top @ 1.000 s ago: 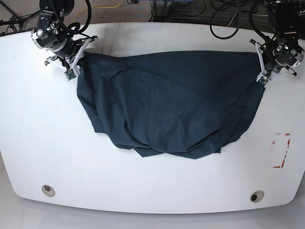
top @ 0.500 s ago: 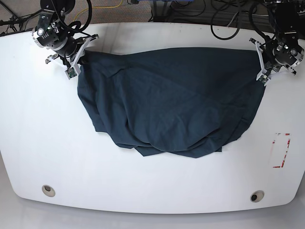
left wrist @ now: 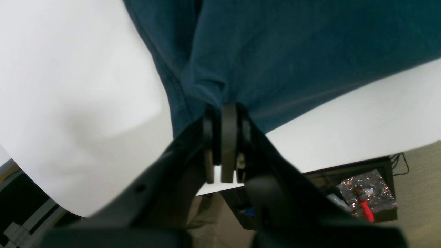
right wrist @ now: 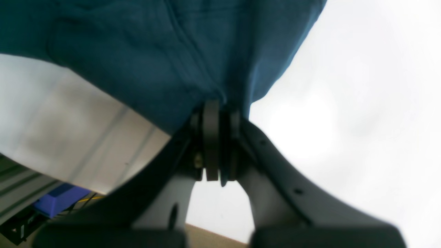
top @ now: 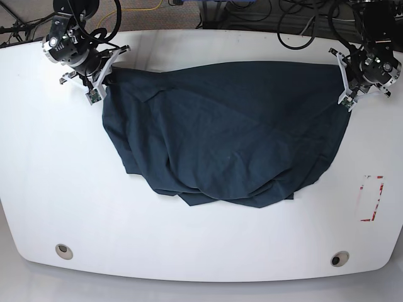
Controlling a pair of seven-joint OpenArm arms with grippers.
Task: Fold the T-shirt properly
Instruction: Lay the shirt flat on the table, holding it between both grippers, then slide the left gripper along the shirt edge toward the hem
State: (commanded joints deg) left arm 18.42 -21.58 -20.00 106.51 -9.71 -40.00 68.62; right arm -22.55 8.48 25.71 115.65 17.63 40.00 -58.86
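Note:
The T-shirt's corner (top: 334, 68) (left wrist: 182, 120) in the left gripper's fingers lies down against the white table and the T-shirt would stay spread, so the left gripper needs to let go of the T-shirt's corner.
The dark navy T-shirt (top: 220, 132) lies spread and wrinkly across the white table (top: 56, 182), its top edge stretched between both arms and its lower edge bunched in loose folds. At the far right, my left gripper (top: 345, 95) is shut on the T-shirt's corner; the left wrist view shows the T-shirt (left wrist: 275, 51) pinched between the closed fingers of the left gripper (left wrist: 224, 110). At the far left, my right gripper (top: 101, 85) is shut on the other corner, and in the right wrist view the T-shirt (right wrist: 155, 62) is clamped in the right gripper (right wrist: 215, 103).
A red-and-white marker patch (top: 370, 198) sits near the table's right edge. Two round holes (top: 63, 250) (top: 339, 258) lie near the front edge. Cables (top: 296, 25) and equipment crowd the floor behind the table.
Both grippers have drawn slightly toward the table's far edge, pulling the T-shirt's top edge with them. Both stay shut on the cloth.

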